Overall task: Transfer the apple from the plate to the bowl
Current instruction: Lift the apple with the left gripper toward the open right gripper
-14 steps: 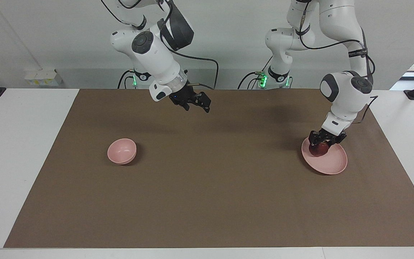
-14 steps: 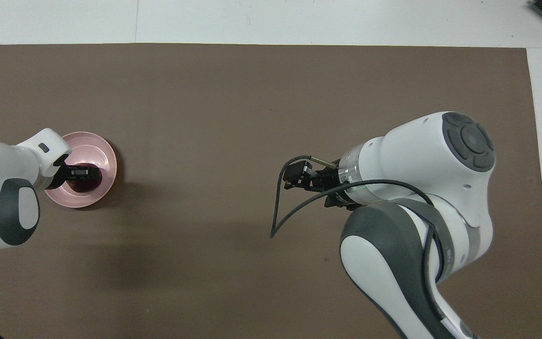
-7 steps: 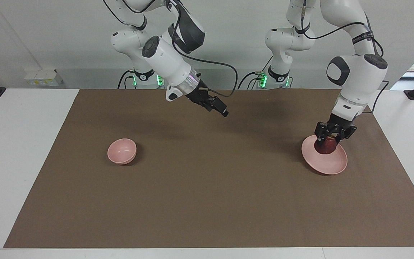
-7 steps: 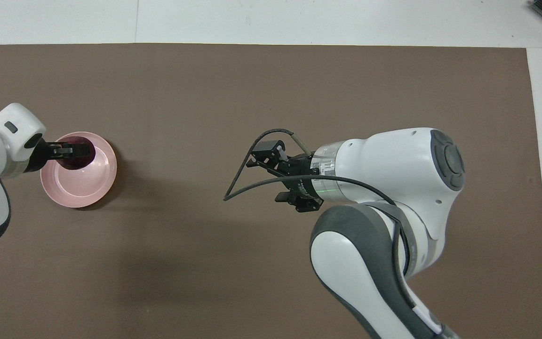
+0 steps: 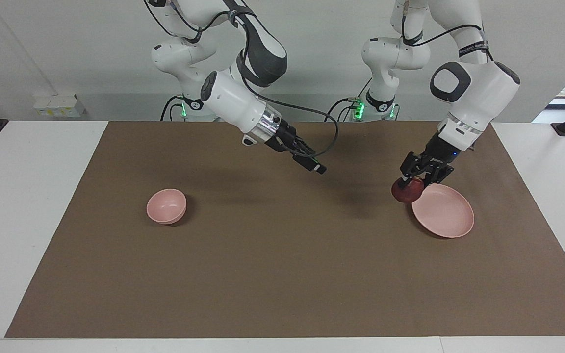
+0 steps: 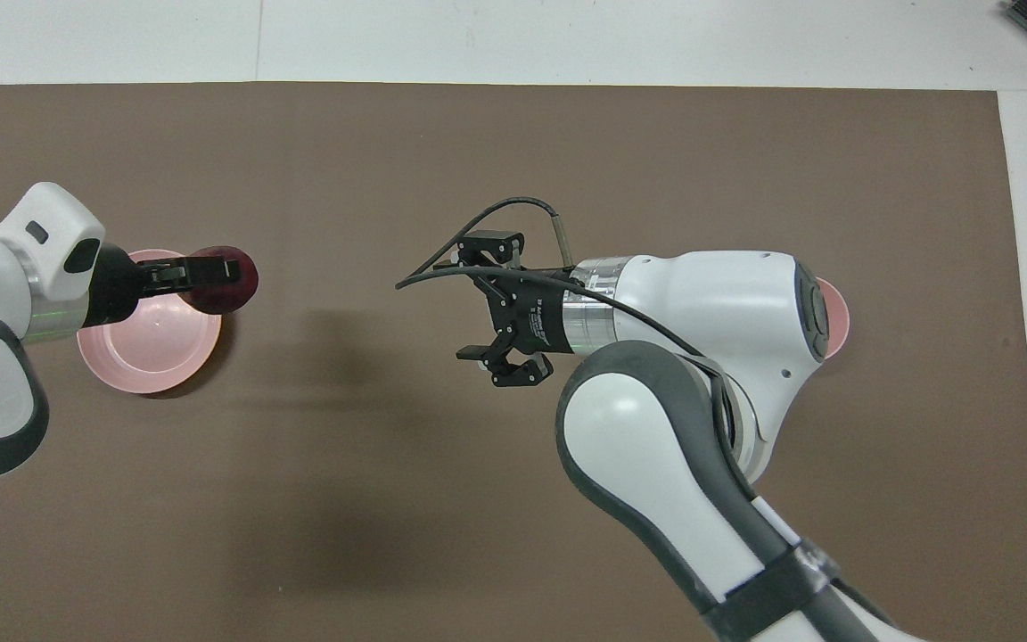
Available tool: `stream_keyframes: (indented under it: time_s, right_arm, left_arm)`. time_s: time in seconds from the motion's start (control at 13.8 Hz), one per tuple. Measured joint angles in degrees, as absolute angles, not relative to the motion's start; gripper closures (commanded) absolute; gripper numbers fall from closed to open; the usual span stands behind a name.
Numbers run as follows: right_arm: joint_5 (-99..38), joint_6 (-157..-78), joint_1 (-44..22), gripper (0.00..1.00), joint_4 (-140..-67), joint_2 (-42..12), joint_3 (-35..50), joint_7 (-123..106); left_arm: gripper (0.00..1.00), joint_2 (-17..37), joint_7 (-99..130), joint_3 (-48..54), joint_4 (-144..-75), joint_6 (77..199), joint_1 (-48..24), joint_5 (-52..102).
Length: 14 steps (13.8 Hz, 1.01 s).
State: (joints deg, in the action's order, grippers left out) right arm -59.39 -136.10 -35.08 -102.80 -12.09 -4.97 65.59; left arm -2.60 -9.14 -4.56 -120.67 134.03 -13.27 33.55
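Note:
The dark red apple (image 6: pixel 242 281) sits far short of my right gripper's open fingers in the overhead view, so it is too early to close on it. My left gripper should bring the apple over to it first, and my right gripper should lower about 1 cm.
My left gripper (image 5: pixel 412 182) is shut on the dark red apple (image 5: pixel 406 192) and holds it in the air, over the rim of the pale pink plate (image 5: pixel 447 213) on the side toward the table's middle. In the overhead view the apple (image 6: pixel 242 281) sits between the left gripper's (image 6: pixel 210 270) fingers, past the plate's (image 6: pixel 143 352) rim. The plate is bare. My right gripper (image 5: pixel 316 167) hangs open and empty over the middle of the mat (image 6: pixel 476 305). The small pink bowl (image 5: pixel 166 206) stands at the right arm's end; overhead only a sliver of the bowl (image 6: pixel 838 316) shows past the right arm.
A brown mat (image 5: pixel 282 274) covers most of the white table. The plate and the bowl are the only things on it. A black cable (image 6: pixel 442 259) loops off the right wrist.
My left gripper has lifted the apple off the plate and carried it toward the table's middle. My right gripper has swung out over the middle of the mat.

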Motion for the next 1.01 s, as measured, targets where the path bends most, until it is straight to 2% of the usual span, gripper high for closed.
stream_keyframes:
  time_s: [0.43,1.01]
  right_arm:
    - [-59.43,-136.35,-36.86,0.0,-94.48,-19.56,-4.78,71.53]
    - [-59.42,-137.18,-37.7,0.0,-93.7,-20.39,-4.99,71.54]
  left_arm:
    - [1.0,-2.59,-9.15,4.01,-120.62,139.13,-13.55,45.24]
    - [1.0,-2.79,-9.18,9.76,-120.32,141.46,-13.69,48.32]
